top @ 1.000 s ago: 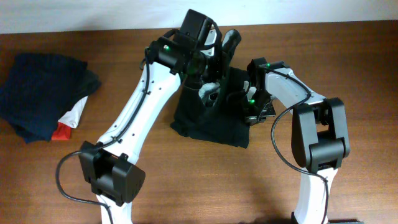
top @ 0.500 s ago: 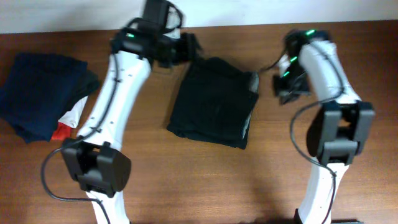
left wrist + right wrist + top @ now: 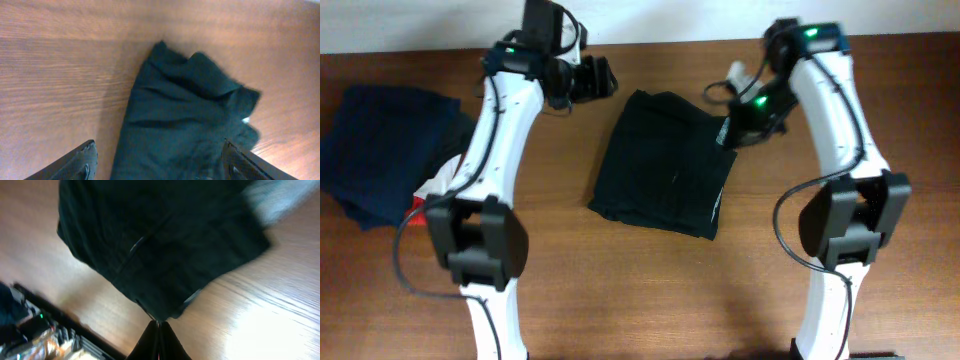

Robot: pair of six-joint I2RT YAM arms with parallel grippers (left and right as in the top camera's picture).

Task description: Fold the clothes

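Observation:
My left gripper grips the folded clothes by their far corner nearest the navy pile next, to lay them onto that pile still folded.
The clothes lie as a folded black rectangle in the middle of the table, with a thin white trim on the right edge. My left gripper hovers just off their far left corner, open and empty. In the left wrist view its fingers stand wide apart above the black fabric. My right gripper is above the far right corner, shut. In the right wrist view its tips meet right at a corner of the fabric. I cannot tell whether any cloth is pinched.
A pile of folded navy garments lies at the left, with a small white-and-red piece at its near edge. The table's far edge runs just behind both grippers.
The left gripper has opened, let go of the cloth and pulled back to the far left. The right gripper swung out to the right, then came back above the garment's corner. The garment now lies flat.

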